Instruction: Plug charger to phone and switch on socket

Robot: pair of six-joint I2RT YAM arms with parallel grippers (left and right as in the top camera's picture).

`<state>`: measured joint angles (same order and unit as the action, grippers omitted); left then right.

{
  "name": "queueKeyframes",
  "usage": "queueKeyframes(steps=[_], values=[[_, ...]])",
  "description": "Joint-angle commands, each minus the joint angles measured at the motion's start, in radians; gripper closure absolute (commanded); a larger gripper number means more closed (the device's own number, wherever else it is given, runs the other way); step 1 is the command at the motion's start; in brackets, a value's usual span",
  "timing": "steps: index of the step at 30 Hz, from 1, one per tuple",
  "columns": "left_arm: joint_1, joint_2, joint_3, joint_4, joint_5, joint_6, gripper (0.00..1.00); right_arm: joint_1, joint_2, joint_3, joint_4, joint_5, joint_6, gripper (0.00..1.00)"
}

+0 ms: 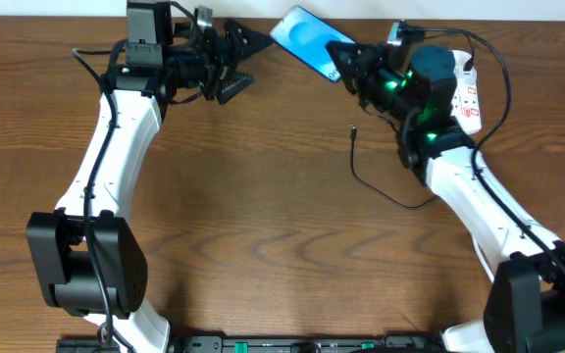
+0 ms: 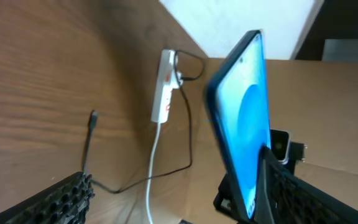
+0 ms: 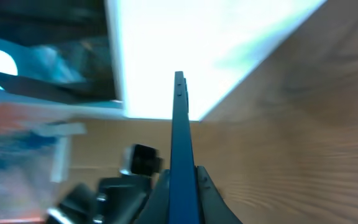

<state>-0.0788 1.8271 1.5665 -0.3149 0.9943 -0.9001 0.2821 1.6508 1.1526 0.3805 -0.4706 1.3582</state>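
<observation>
My left gripper grabs the phone by its long side [image 1: 299, 56] next, which leaves the phone's lower end free to plug in the charger [image 1: 385, 191].
The phone [image 1: 305, 37] with its light-blue screen is held tilted above the table's far edge, my right gripper [image 1: 347, 65] shut on its lower end. Edge-on in the right wrist view, the phone [image 3: 178, 124] sits between the closed right gripper [image 3: 182, 194]. My left gripper [image 1: 247, 64] stands open just left of it; in its own view the phone [image 2: 246, 118] rises close to the right finger [image 2: 303, 199], apart from the left one, the left gripper [image 2: 179, 205] holding nothing. The charger [image 1: 385, 191] lies loose, its tip [image 2: 92, 118] on the wood. The socket [image 2: 164, 84] lies far right.
The socket's thick white cord [image 2: 153, 162] runs toward the near side beside the black cable. The socket [image 1: 470, 100] is partly hidden behind my right arm. A white surface lies beyond the table's far edge.
</observation>
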Motion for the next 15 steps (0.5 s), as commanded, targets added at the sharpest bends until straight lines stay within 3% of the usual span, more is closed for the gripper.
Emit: queueKeyframes(steps=[1,9,15], values=[[0.001,-0.017,0.006,0.052,0.019,-0.083,0.06,0.031,0.059,0.01,0.089,0.031,0.229,0.99],[0.001,-0.017,0.006,0.216,0.008,-0.245,0.07,0.073,0.153,0.01,0.282,0.026,0.329,0.99],[0.001,-0.017,0.006,0.274,-0.02,-0.287,0.09,0.086,0.172,0.01,0.364,0.028,0.391,0.99]])
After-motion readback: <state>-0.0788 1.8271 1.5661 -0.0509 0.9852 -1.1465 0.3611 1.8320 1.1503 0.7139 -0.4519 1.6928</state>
